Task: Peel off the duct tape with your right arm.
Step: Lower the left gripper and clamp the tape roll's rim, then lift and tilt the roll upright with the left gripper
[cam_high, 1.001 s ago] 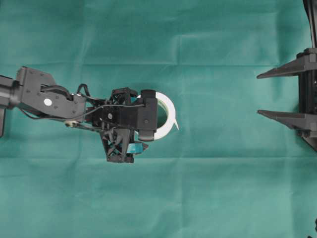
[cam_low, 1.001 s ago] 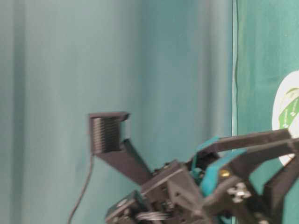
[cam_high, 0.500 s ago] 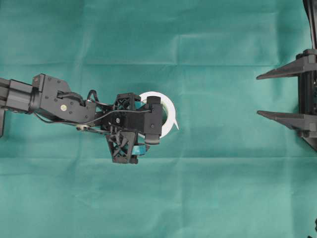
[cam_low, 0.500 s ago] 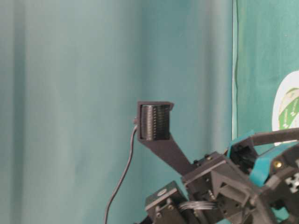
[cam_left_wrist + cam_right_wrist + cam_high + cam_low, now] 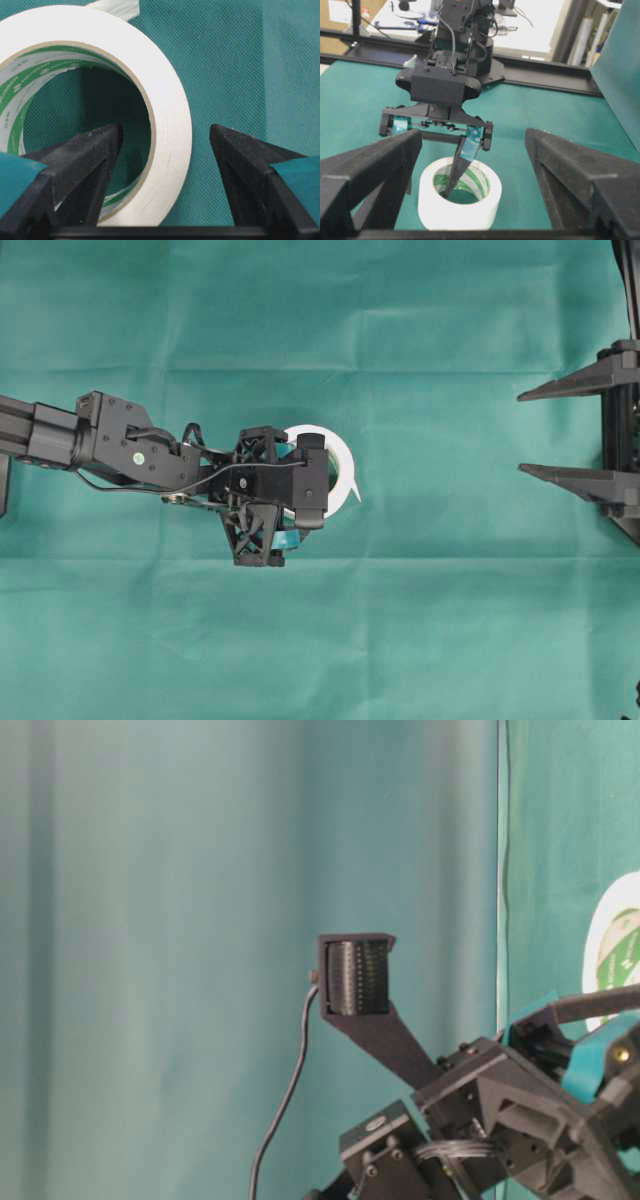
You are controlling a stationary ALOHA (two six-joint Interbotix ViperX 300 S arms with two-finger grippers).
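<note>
The left gripper should next grab the duct tape roll by its side (image 5: 170, 145), so that the duct tape roll's loose end (image 5: 120, 9) stays free to peel.
The duct tape (image 5: 343, 462), a white roll with a green-striped core, lies flat on the green cloth, and its thin loose strip end (image 5: 355, 492) points right. My left gripper (image 5: 292, 495) hangs over it, open. It straddles the roll's wall (image 5: 170, 125): one finger (image 5: 85, 150) is down in the hole and the other finger (image 5: 240, 160) is outside, neither pressing the tape. My right gripper (image 5: 522, 430) is open at the right edge, far from the roll. In the right wrist view the roll (image 5: 457, 202) sits ahead, between its fingers.
Green cloth (image 5: 450, 620) covers the table all around. The left wrist's camera block (image 5: 355, 975) and its cable rise in the table-level view. Behind the left arm's base (image 5: 465, 20) runs a black rail with benches beyond.
The left arm has reached further right and tipped down over the roll, bringing one finger into its hole. Roll and right arm have not moved.
</note>
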